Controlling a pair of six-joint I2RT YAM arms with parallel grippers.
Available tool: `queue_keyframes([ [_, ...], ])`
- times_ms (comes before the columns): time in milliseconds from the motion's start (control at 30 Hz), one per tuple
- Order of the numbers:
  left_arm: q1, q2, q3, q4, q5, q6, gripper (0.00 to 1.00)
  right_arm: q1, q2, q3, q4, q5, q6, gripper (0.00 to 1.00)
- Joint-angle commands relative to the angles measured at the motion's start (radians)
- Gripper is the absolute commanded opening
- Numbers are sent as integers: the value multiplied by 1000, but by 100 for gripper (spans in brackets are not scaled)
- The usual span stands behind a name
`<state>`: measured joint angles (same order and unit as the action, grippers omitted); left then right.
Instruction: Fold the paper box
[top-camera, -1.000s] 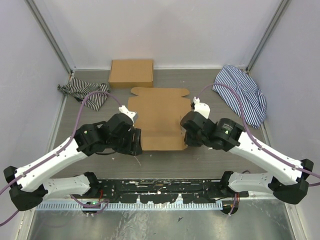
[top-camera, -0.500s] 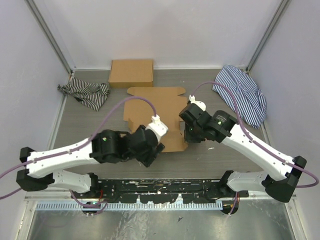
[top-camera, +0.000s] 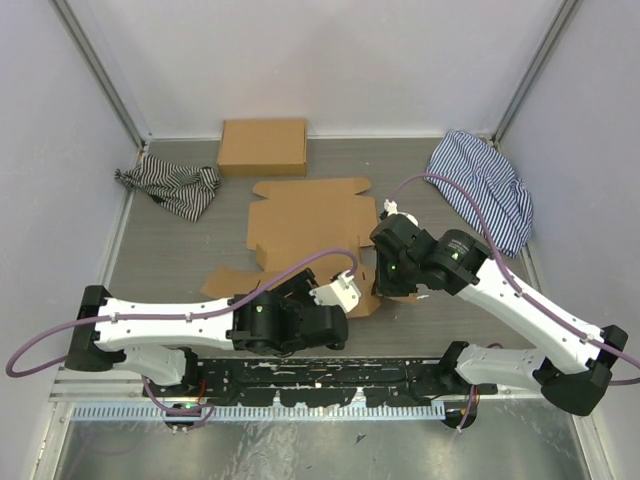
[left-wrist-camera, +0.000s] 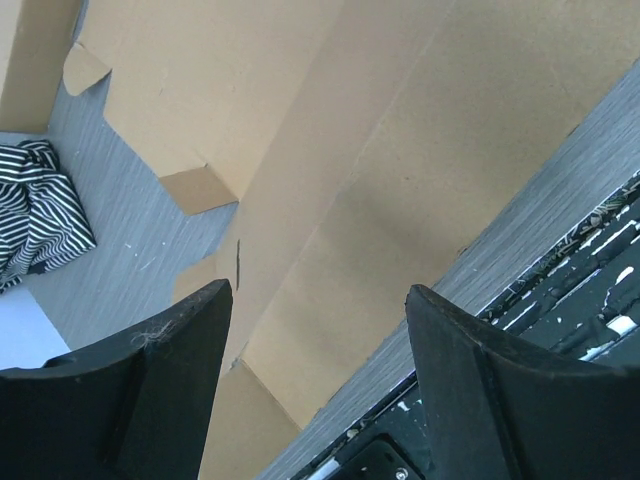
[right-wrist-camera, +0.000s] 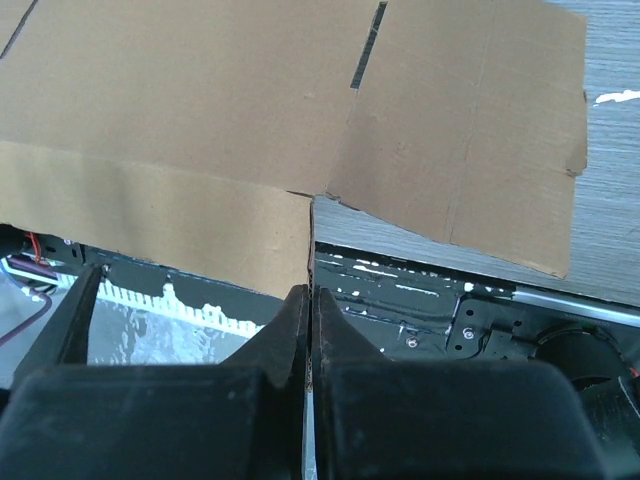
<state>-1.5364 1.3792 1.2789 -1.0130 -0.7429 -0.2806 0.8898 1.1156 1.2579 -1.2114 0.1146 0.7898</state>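
Observation:
Next, my left gripper grips the paper box's near panel by its thin near edge (left-wrist-camera: 398, 322) to turn the sheet (left-wrist-camera: 400, 150) and fold that panel upright.
The paper box (top-camera: 310, 215) is a brown die-cut cardboard sheet lying mostly flat in the middle of the table, with its near part lifted and bent. My right gripper (top-camera: 386, 288) is shut on the edge of the near panel. The right wrist view shows that thin edge pinched between the fingers at my right gripper (right-wrist-camera: 310, 298), with the sheet (right-wrist-camera: 200, 110) beyond. My left gripper (top-camera: 342, 298) is open and empty just above the sheet's near edge. In the left wrist view the sheet (left-wrist-camera: 400, 150) lies under my left gripper (left-wrist-camera: 320, 300), apart from both fingers.
A second, closed brown cardboard box (top-camera: 263, 146) stands at the back. A striped cloth (top-camera: 170, 187) lies at the back left and another (top-camera: 485, 190) at the back right. A black rail (top-camera: 320, 375) runs along the near edge. Walls close in the sides.
My left arm has swung from the sheet's left edge to the right and nearer, to its near edge. My right gripper moved nearer with the panel. The sheet's near part has lifted and skewed.

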Motion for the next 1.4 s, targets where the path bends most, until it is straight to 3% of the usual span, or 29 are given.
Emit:
queue_keyframes([
  [0,-30,-25,-63,88,-10,-8,77,-2,-36,-2,3,-26,9,3],
  [233,-149,-56,-89,138,14,-9,76,-2,-33,-2,-5,-16,14,3],
  [500,-150,-1,-128,93,-128,-70,78,-1,-43,-4,-7,-18,19,3],
  [933,-117,61,-138,77,-199,-165,79,-2,-52,-6,-1,-31,23,4],
  [1200,-58,2,-181,141,-119,-135,62,-2,-57,5,-15,-23,23,8],
  [1367,-53,-31,-198,159,-109,-127,59,-2,-54,9,-17,-24,23,10],
])
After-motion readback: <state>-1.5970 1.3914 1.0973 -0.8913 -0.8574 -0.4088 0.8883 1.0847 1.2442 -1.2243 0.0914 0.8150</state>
